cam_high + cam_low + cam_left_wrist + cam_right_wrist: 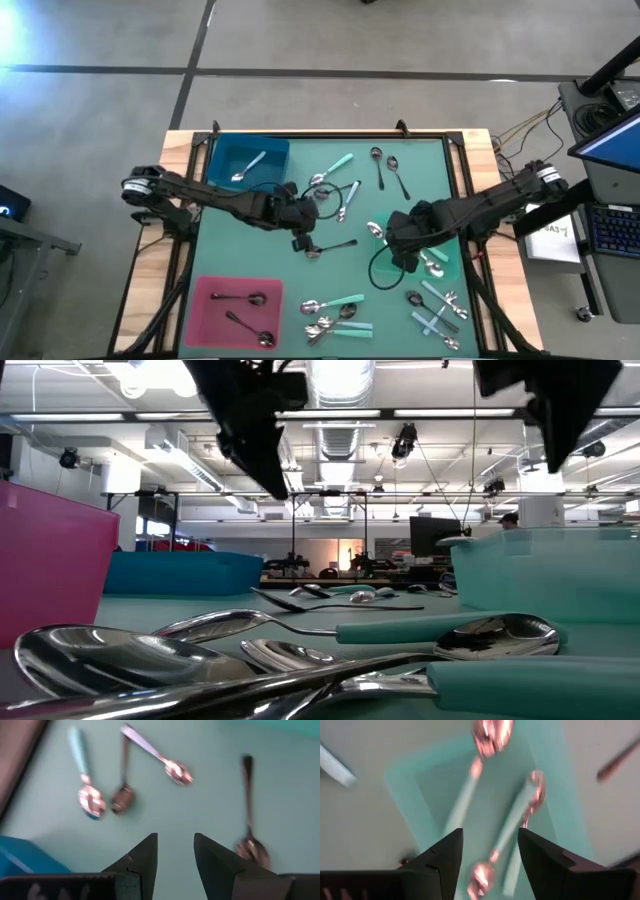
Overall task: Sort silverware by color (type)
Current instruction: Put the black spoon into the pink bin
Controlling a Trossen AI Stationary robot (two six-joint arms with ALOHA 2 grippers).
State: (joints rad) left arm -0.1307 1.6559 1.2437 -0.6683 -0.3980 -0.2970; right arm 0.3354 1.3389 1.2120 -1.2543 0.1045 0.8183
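The left gripper grabs the black-handled spoon by its handle point(340, 245) next, to sort this spoon into the pink tray point(210, 300).
My left gripper point(306, 240) point(175, 840) hangs open above the mat's middle. A black-handled spoon point(338, 244) point(248, 805) lies just beside it, and a mint-handled spoon point(85, 780), a dark spoon point(122, 795) and one with a light-blue handle point(160, 757) lie farther off. My right gripper point(403, 250) point(490, 837) is open above the mint-green tray point(447, 268) point(400, 775). Mint-handled spoons point(520, 810) lie in that tray below its fingers. The blue tray point(268, 152) holds a silver spoon point(247, 168). The pink tray point(210, 300) holds black-handled spoons point(240, 298).
Loose spoons lie on the mat at the far middle point(385, 170) and in piles along the near edge point(335, 318) point(438, 310). Close to the low camera lie several spoons point(300, 650). The wooden table edge point(175, 150) frames the mat; a laptop point(610, 130) stands off to the right.
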